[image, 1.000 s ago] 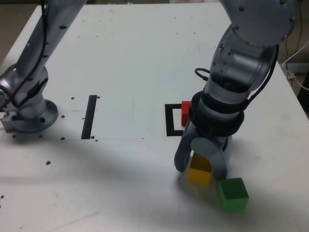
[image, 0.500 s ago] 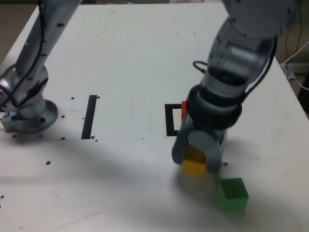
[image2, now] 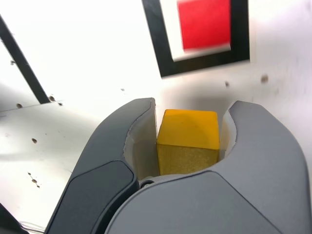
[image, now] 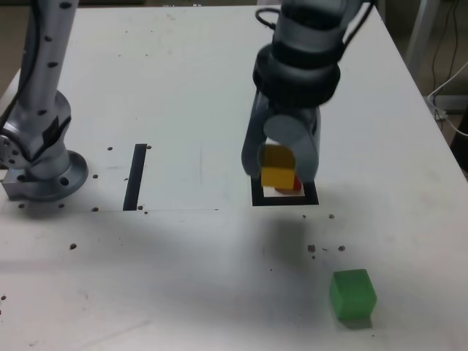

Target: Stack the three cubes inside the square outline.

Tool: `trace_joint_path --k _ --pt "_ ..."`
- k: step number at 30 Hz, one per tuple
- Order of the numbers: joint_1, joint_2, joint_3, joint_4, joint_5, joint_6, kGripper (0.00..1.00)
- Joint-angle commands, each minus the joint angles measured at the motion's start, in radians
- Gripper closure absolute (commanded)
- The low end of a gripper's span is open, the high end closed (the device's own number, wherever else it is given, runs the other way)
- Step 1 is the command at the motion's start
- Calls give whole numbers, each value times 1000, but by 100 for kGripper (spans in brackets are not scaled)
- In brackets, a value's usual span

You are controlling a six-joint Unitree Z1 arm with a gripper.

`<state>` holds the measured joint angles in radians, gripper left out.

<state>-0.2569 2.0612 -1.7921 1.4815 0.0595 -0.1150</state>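
I should move the yellow cube over to the red cube before my gripper lets go, because it still hangs short of that cube.
My gripper is shut on the yellow cube, holding it in the air just in front of the square outline. The wrist view shows the yellow cube clamped between both fingers. The red cube sits inside the black square outline; in the exterior view only a sliver of the red cube shows behind the yellow one. The green cube rests on the table near the front, toward the exterior view's right, apart from the gripper.
A straight black strip lies on the white table toward the exterior view's left. The arm's base stands at the far left. Small screw holes dot the surface. Cables hang off the table's right edge.
The gripper lifted the yellow cube off the table and carried it back and left, from beside the green cube to just in front of the square outline. The green cube stayed put.
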Motion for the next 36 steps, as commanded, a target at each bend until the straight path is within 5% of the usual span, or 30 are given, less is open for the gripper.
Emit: trace_joint_path --k 1,13,26,36 --pt "32 -18 12 1 4 9 73" --pt "174 -21 30 -21 0 58 73" --pt "192 45 -6 -31 -63 63 73" --pt "193 65 -14 -31 -75 63 73"
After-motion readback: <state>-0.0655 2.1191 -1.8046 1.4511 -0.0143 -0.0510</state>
